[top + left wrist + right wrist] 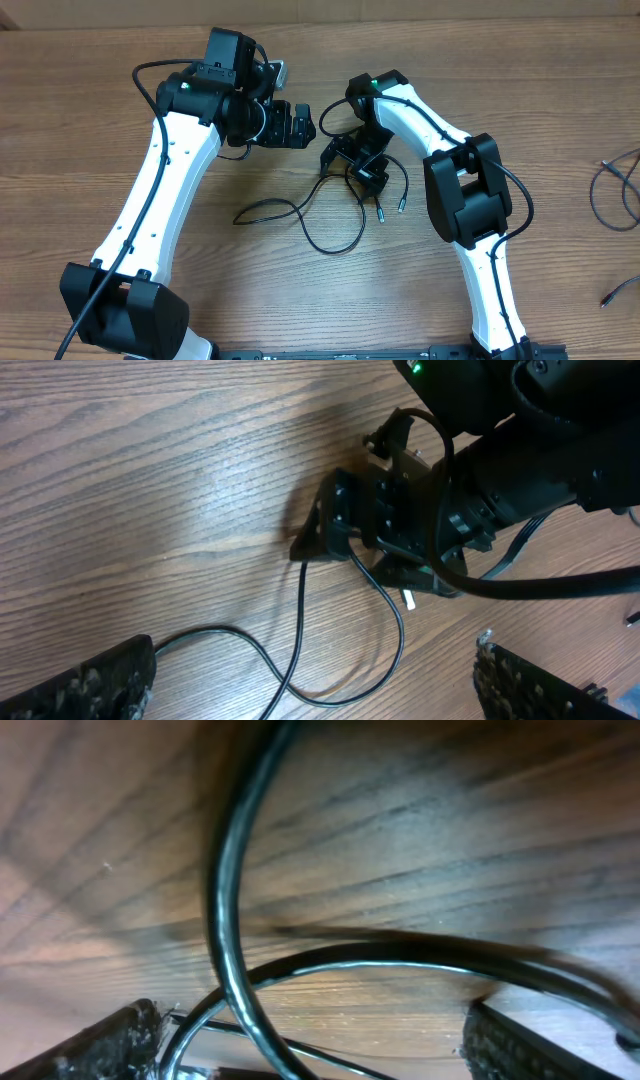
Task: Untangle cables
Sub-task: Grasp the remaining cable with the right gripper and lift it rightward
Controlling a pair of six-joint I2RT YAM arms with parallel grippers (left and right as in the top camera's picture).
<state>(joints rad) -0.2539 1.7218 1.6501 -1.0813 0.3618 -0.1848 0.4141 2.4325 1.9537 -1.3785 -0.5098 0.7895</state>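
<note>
The crossing pieces of cable run through the gap between my right gripper's open fingers, so it should close. Closing now would hold the cables.
The cables [318, 218] are thin black cords lying in loose loops in the middle of the wood table, with two small plug ends [381, 214] just to the right. My right gripper [352, 166] points down onto the upper end of the loops. Seen from its wrist, its fingers [540, 1045] stand wide apart with crossing cable strands [228, 900] between them, not pinched. My left gripper [306, 125] hovers open just left of the right one. In the left wrist view a cable loop [300, 645] lies on the table between its fingers [95, 685], untouched.
More thin black cords [612, 190] lie at the table's right edge, with another plug end [618, 293] below them. The two arms' wrists are close together near the table's middle. The right gripper body [400, 520] fills the upper right of the left wrist view.
</note>
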